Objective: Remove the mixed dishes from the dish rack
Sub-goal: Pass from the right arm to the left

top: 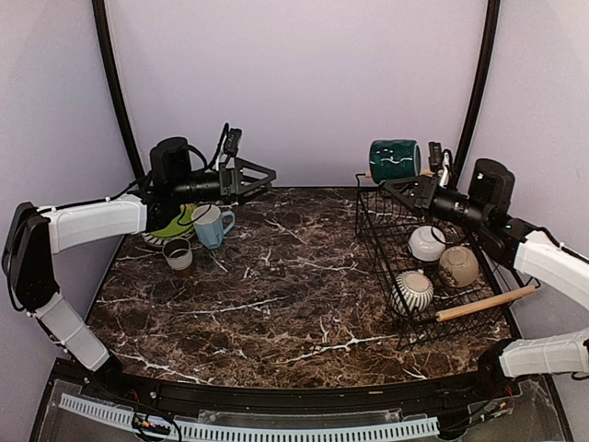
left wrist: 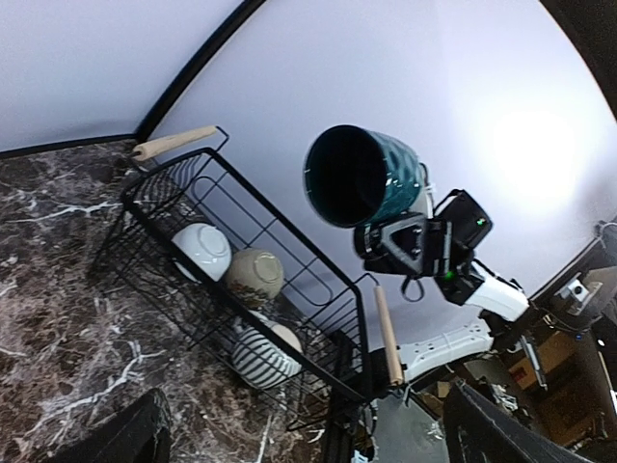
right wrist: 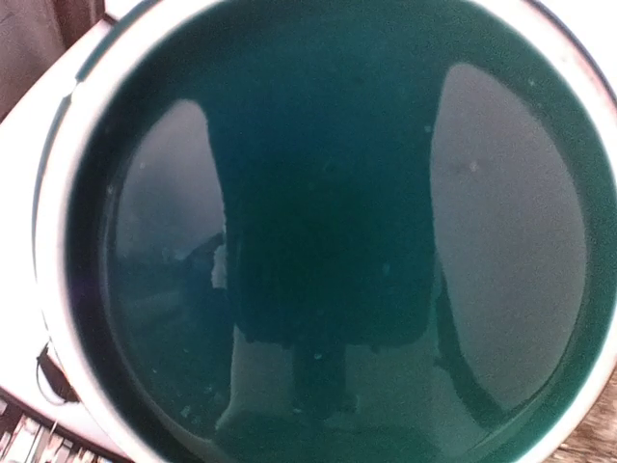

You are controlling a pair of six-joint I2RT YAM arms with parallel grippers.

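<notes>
My left gripper should next take hold of the dark green mug by its rim (top: 373, 161). I will then put the mug down next to the light blue mug (top: 210, 230).
The dish rack (top: 373, 214), a black wire basket with wooden rod handles (top: 485, 303), stands on the right of the table. In it lie a white bowl (top: 426, 242), a beige bowl (top: 457, 265) and a striped grey bowl (top: 412, 290). My right gripper (top: 409, 180) is shut on a dark green mug (top: 394, 159), held on its side in the air above the rack's far left corner. The mug's glossy underside (right wrist: 328, 193) fills the right wrist view and hides the fingers. My left gripper (top: 253, 175) hangs open and holds nothing at the far left, facing the rack (left wrist: 241, 251) and the mug (left wrist: 366, 177).
On the left of the marble table (top: 276, 304) stand a light blue mug (top: 212, 226) and a small grey cup (top: 178, 255), next to a lime-green plate (top: 177, 223). Purple walls close in the back and sides.
</notes>
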